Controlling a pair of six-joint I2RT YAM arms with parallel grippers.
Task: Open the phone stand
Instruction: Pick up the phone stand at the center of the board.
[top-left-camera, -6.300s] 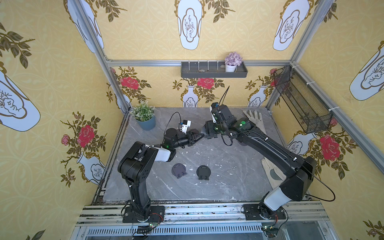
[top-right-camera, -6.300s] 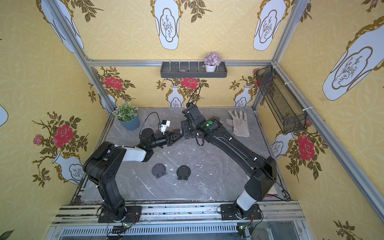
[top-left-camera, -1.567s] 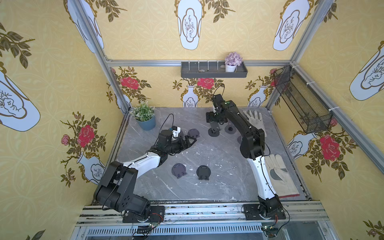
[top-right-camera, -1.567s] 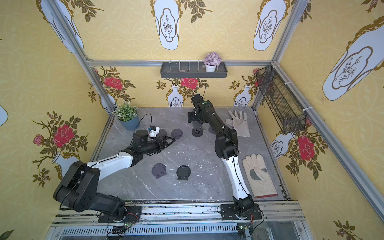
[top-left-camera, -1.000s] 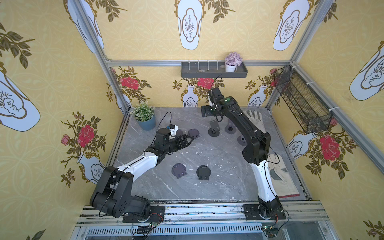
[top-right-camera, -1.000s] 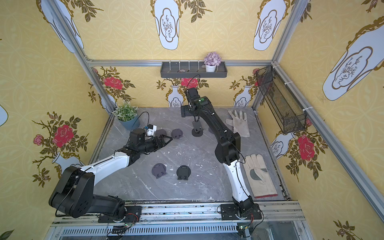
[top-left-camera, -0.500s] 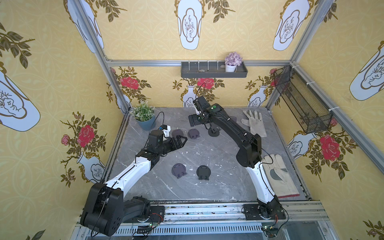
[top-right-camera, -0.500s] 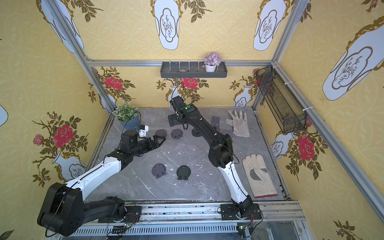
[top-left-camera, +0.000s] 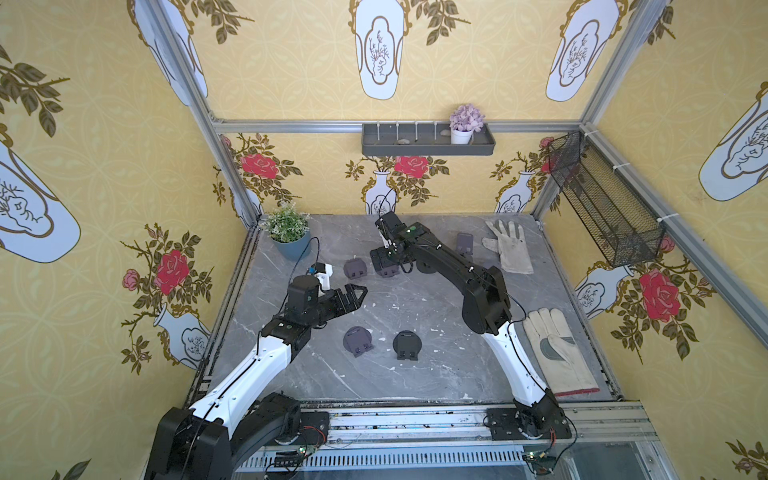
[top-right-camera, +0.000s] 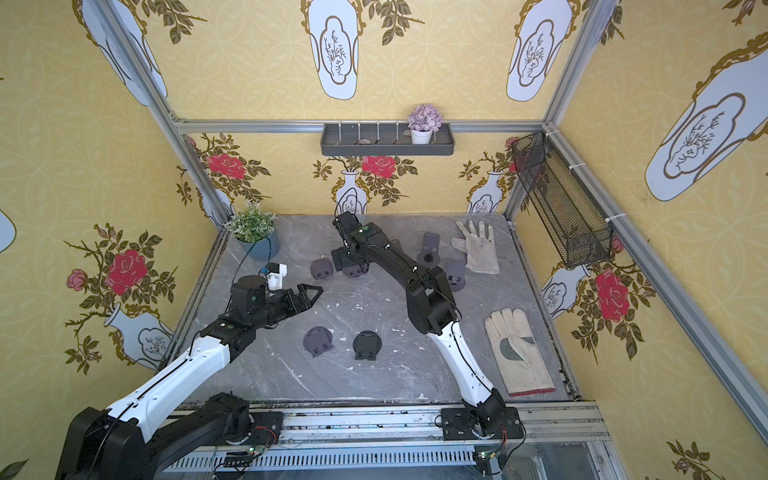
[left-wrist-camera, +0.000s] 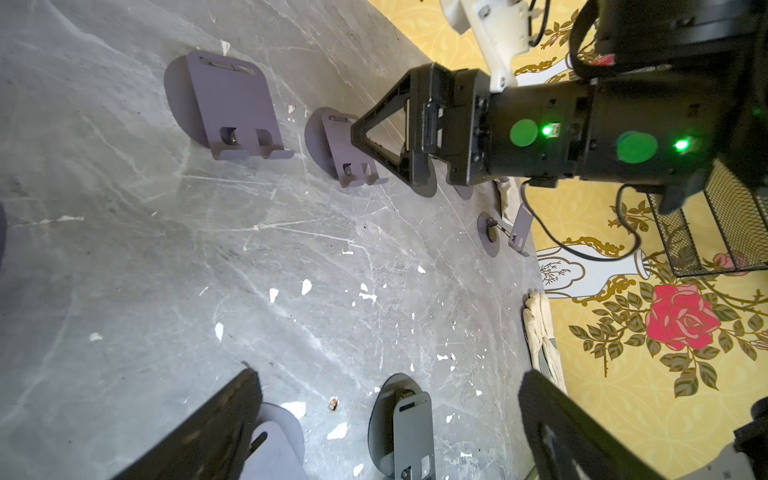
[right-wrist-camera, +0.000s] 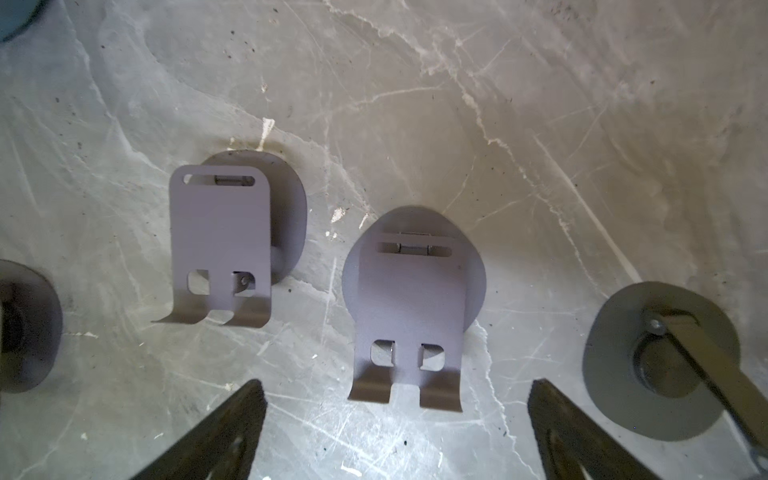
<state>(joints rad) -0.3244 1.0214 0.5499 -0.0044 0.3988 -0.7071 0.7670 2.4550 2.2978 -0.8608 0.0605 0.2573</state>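
The round base needs to stay free for opening, so my right gripper will grab the folded stand by its plate's side edges near the hooked edge.
Several dark grey phone stands lie on the marble table. My right gripper points down over a folded phone stand, whose hooked lip lies between the wide-apart fingers; it is open and touches nothing. A second folded stand lies beside it. In both top views my left gripper hangs open and empty left of centre, above the table. Two more folded stands lie near the front. In the left wrist view one of them shows between the open left gripper fingers.
An opened stand stands upright at the back right, with another round base close to my right gripper. A potted plant sits at the back left. One glove lies at the back right, another at the right edge.
My right arm has swung left along the back of the table, from the opened stands to over the folded one. My left arm has drawn back toward the front left.
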